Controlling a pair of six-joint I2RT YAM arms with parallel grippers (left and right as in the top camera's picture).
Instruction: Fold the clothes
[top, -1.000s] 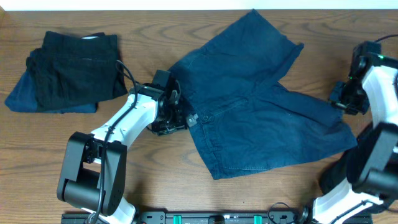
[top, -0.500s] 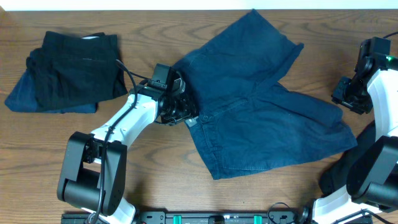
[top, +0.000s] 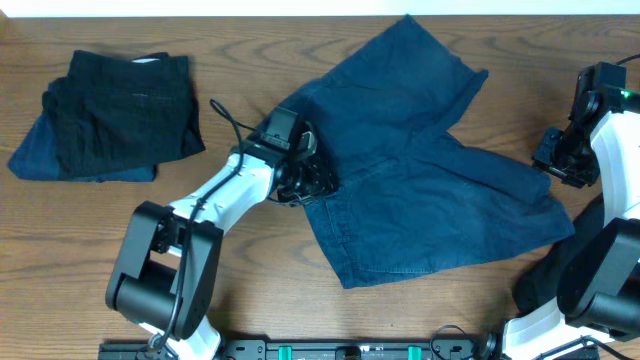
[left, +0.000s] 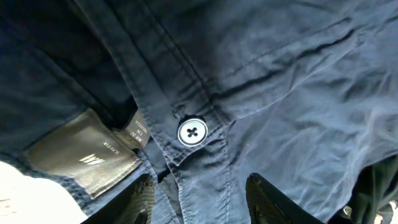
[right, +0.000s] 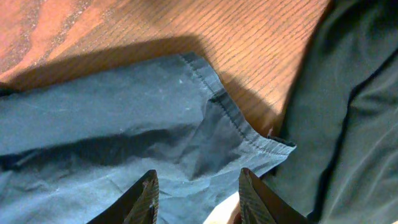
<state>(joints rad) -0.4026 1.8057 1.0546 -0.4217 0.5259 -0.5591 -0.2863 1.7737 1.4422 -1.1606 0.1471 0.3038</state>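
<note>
The denim shorts (top: 420, 170) should be held by my left gripper at the fly of their waistband, beside the white button. Both legs of the shorts then stay free to fold.
The dark blue denim shorts (top: 420, 170) lie spread flat mid-table, one leg pointing to the far side, the other to the right. My left gripper (top: 308, 182) is open over the waistband at the shorts' left edge. In the left wrist view the open fingers (left: 202, 202) straddle the fly, just below the white button (left: 192, 132) and a grey label (left: 84, 158). My right gripper (top: 560, 160) is open at the right leg's hem. In the right wrist view its fingers (right: 202, 199) hover over the hem corner (right: 249, 134). Neither holds any cloth.
A folded pile of black and navy clothes (top: 115, 115) sits at the far left of the wooden table (top: 260, 290). The table's far edge runs along the top. Dark grey fabric (right: 354, 124) fills the right side of the right wrist view.
My left gripper has moved to the right, from beside the shorts onto the waistband. The right gripper has shifted slightly. The shorts lie as before.
</note>
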